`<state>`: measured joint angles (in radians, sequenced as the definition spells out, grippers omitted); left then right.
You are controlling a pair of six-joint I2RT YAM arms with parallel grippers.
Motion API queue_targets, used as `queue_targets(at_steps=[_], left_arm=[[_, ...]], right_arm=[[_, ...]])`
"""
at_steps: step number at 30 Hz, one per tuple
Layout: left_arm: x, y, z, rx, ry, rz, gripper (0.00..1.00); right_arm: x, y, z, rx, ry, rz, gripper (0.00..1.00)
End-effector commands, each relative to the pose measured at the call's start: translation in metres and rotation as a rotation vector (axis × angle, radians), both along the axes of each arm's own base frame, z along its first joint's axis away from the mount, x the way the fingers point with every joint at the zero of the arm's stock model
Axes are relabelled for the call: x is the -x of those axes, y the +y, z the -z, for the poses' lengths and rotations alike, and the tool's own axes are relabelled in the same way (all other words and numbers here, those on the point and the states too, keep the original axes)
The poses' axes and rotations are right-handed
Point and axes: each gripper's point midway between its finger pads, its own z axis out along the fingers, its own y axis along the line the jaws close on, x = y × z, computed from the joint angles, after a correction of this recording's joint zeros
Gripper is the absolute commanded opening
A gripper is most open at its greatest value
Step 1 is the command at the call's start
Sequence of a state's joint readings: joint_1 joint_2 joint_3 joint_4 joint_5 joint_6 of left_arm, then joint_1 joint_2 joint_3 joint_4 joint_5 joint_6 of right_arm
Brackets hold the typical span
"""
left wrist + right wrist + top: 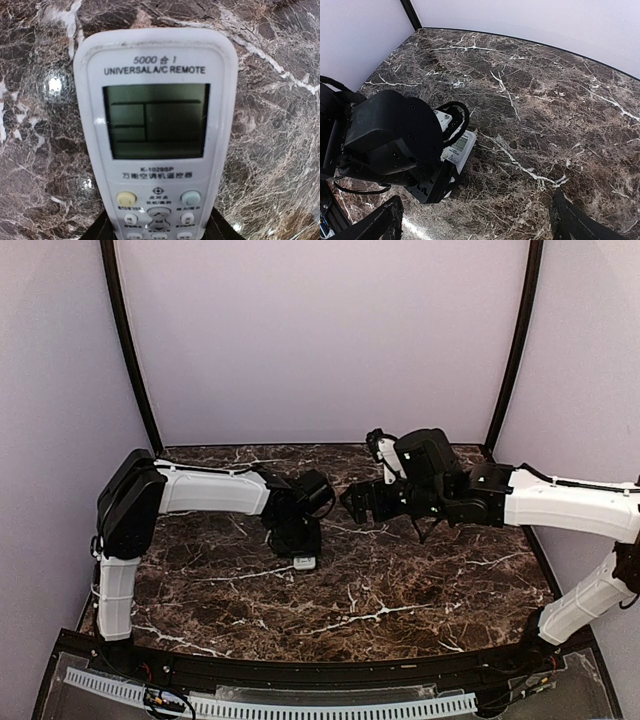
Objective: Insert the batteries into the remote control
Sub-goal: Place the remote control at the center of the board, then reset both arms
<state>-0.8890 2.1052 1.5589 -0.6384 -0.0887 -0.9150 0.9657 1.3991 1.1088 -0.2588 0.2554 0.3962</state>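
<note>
The remote control (157, 135) is face up and low over flat marble that is empty on all sides, so my left gripper needs to open now.
The remote control (157, 135) is a white handset, display and buttons facing up. My left gripper (159, 232) is shut on its button end, with dark fingers (102, 230) on both sides, and holds it low over the marble table. The remote's end shows as a small white piece (304, 562) under the left gripper (298, 540), and it also shows in the right wrist view (461, 146). My right gripper (355, 502) is open and empty, raised above the table to the right of the left gripper; its fingertips (385, 220) frame bare marble. The batteries are out of view.
The dark marble table (400, 590) is enclosed by pale walls with black corner posts (125, 340). A black rim and a white slotted strip (270, 705) run along the near edge. The left arm's wrist (390, 135) fills the left of the right wrist view.
</note>
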Motion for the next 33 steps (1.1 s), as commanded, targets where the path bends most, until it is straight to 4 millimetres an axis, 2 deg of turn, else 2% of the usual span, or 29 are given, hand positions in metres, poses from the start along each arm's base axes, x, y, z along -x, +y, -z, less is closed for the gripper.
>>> queue_targets(at_steps=[1,2,3,4,5,6,15,19,20,21,23,24,25,26,27,28,30,32,33], left_arm=[[0.012,0.013,0.011,-0.075,0.080,-0.010,0.33],[0.013,0.013,0.012,-0.081,0.085,-0.008,0.37],[0.014,0.013,0.013,-0.082,0.090,-0.007,0.48],[0.014,0.013,0.013,-0.084,0.094,-0.007,0.53],[0.015,0.014,0.014,-0.084,0.097,-0.007,0.64],[0.015,0.013,0.014,-0.082,0.096,-0.005,0.71],[0.012,0.011,0.010,-0.079,0.081,0.002,0.76],[0.003,0.010,-0.007,-0.070,0.021,0.015,0.81],[-0.003,0.011,-0.020,-0.064,-0.022,0.016,0.82],[-0.008,0.008,-0.029,-0.053,-0.063,0.039,0.82],[-0.023,0.006,-0.062,-0.019,-0.186,0.074,0.84],[-0.027,0.011,-0.081,-0.016,-0.254,0.080,0.84],[-0.035,0.008,-0.109,0.020,-0.348,0.112,0.85],[-0.038,0.016,-0.114,-0.002,-0.394,0.116,0.86],[-0.045,0.018,-0.137,0.019,-0.473,0.136,0.89],[-0.047,0.029,-0.138,-0.013,-0.505,0.127,0.90],[-0.057,0.051,-0.155,-0.033,-0.573,0.093,0.95],[-0.074,0.093,-0.161,-0.063,-0.587,-0.005,0.98],[-0.076,0.110,-0.163,-0.068,-0.583,-0.040,0.99]], right_arm=[[-0.003,0.002,-0.001,0.009,-0.009,0.002,0.99],[-0.004,0.003,-0.001,0.009,-0.009,0.002,0.99],[-0.004,0.003,0.000,0.009,-0.008,0.001,0.99],[-0.004,0.004,0.000,0.007,-0.007,-0.001,0.99],[-0.004,0.004,0.000,0.006,-0.006,-0.001,0.99],[-0.004,0.004,0.001,0.007,-0.004,-0.002,0.99],[-0.002,0.003,0.001,0.012,-0.003,-0.006,0.99],[-0.005,-0.002,-0.004,0.009,-0.015,0.017,0.99],[-0.008,-0.007,-0.007,0.011,-0.023,0.038,0.99],[-0.012,-0.013,-0.009,0.014,-0.031,0.065,0.99],[-0.021,-0.031,-0.016,0.011,-0.045,0.123,0.99],[-0.027,-0.043,-0.020,-0.001,-0.047,0.155,0.99],[-0.032,-0.054,-0.024,-0.016,-0.049,0.182,0.99],[-0.037,-0.066,-0.028,-0.030,-0.054,0.209,0.99],[-0.042,-0.079,-0.031,-0.048,-0.063,0.235,0.99],[-0.046,-0.091,-0.033,-0.061,-0.073,0.257,0.99],[-0.052,-0.116,-0.033,-0.086,-0.089,0.296,0.99],[-0.056,-0.142,-0.021,-0.091,-0.075,0.334,0.99],[-0.060,-0.159,-0.014,-0.086,-0.069,0.370,0.99]])
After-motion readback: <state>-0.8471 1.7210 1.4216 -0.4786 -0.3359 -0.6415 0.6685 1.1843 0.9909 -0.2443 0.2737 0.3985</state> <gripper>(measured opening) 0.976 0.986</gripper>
